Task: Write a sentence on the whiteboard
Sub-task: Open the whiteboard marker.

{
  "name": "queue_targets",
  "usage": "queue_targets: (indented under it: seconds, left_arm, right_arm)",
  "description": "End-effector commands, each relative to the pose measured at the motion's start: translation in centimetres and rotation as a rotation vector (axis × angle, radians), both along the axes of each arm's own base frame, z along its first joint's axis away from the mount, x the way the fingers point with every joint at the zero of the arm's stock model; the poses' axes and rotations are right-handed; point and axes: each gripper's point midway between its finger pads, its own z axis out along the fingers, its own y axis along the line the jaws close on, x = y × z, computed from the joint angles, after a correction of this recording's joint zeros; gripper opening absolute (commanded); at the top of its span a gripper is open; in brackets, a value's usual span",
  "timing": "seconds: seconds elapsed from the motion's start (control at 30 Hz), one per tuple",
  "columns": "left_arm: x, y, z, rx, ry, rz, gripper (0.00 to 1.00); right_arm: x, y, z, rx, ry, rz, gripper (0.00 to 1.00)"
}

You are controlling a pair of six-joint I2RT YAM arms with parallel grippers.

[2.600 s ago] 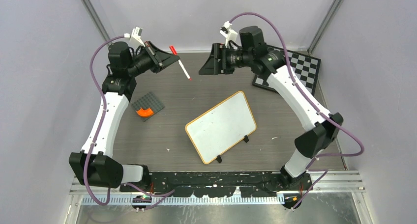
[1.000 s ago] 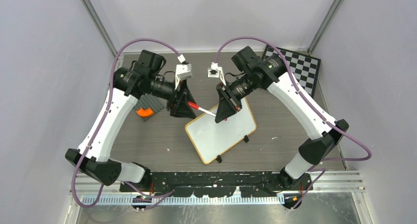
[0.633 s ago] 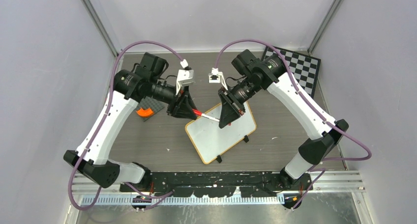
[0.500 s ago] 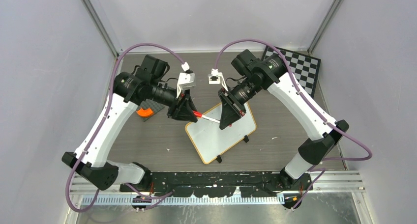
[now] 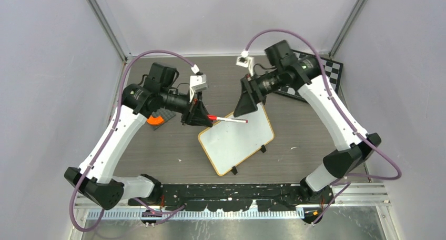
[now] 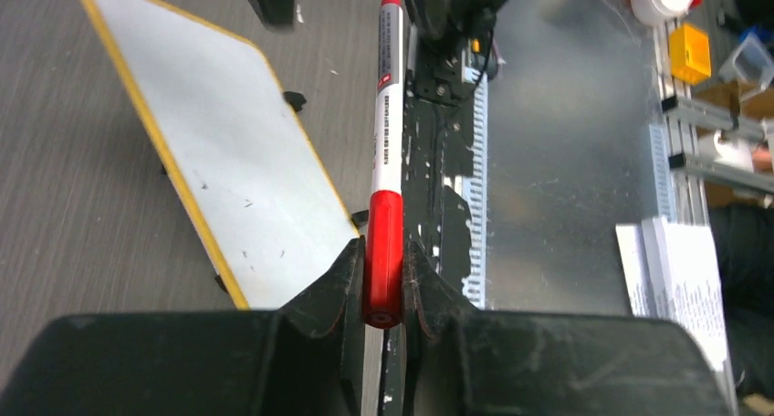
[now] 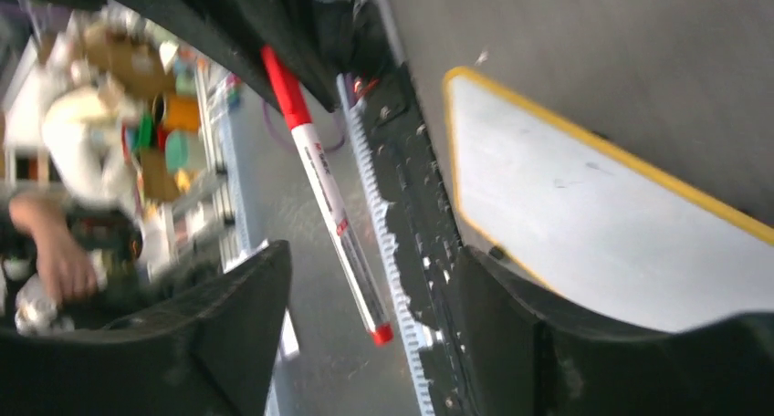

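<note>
The robot should use its right gripper to grab the white marker by its loose end (image 5: 240, 120) (image 7: 368, 301), opposite the red cap, to write a sentence on the whiteboard.
The whiteboard (image 5: 237, 137) lies tilted at the table's middle, white with an orange-tan rim; it is blank apart from faint specks, and no red sentence shows. My left gripper (image 5: 204, 117) hovers above its far-left corner, shut on the red cap end of a white marker (image 5: 229, 120) that points right over the board. In the left wrist view the marker (image 6: 387, 133) stands straight out from the left gripper (image 6: 383, 263), with the whiteboard (image 6: 228, 161) to its left. My right gripper (image 5: 243, 102) is open and empty, just beyond the marker's free end. The right wrist view shows the marker (image 7: 324, 192) and the whiteboard (image 7: 602, 234).
A black-and-white checkered board (image 5: 330, 70) lies at the back right, partly behind the right arm. A grey plate with an orange piece (image 5: 155, 119) lies left, under the left arm. A black rail (image 5: 231, 190) runs along the table's near edge.
Both arms came in from the back to above the board. The right gripper, at the marker's free end half a second ago, has drawn away toward the back, opening. The marker now points level right.
</note>
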Motion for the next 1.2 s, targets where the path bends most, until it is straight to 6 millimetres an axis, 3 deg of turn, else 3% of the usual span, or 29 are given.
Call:
queue_targets:
  seconds: [0.0, 0.2, 0.47, 0.57, 0.73, 0.97, 1.17]
  left_arm:
    - [2.7, -0.5, 2.4, -0.116, 0.031, 0.144, 0.00]
    - [4.8, -1.0, 4.4, -0.234, 0.181, 0.256, 0.00]
    - [7.2, -1.4, 7.9, -0.411, 0.322, 0.317, 0.00]
    - [8.1, -1.4, 7.3, -0.410, 0.341, 0.363, 0.00]
    - [9.1, -1.5, 6.4, -0.384, 0.350, 0.408, 0.00]
    - [8.3, -1.9, 6.8, -0.390, 0.372, 0.355, 0.00]
    - [7.4, -2.3, 6.6, -0.383, 0.396, 0.288, 0.00]
  right_arm:
    - [4.9, -0.6, 5.9, 0.210, -0.100, -0.274, 0.76]
    - [6.6, -0.2, 7.5, 0.303, 0.075, -0.329, 0.79]
    - [8.0, 1.0, 9.3, 0.447, 0.196, -0.393, 0.64]
    - [7.9, 1.1, 9.9, 0.482, 0.208, -0.381, 0.56]
    - [7.9, 1.2, 10.6, 0.516, 0.235, -0.377, 0.54]
    - [7.9, 1.4, 9.8, 0.493, 0.221, -0.370, 0.53]
    - [6.6, 2.1, 9.5, 0.479, 0.227, -0.303, 0.46]
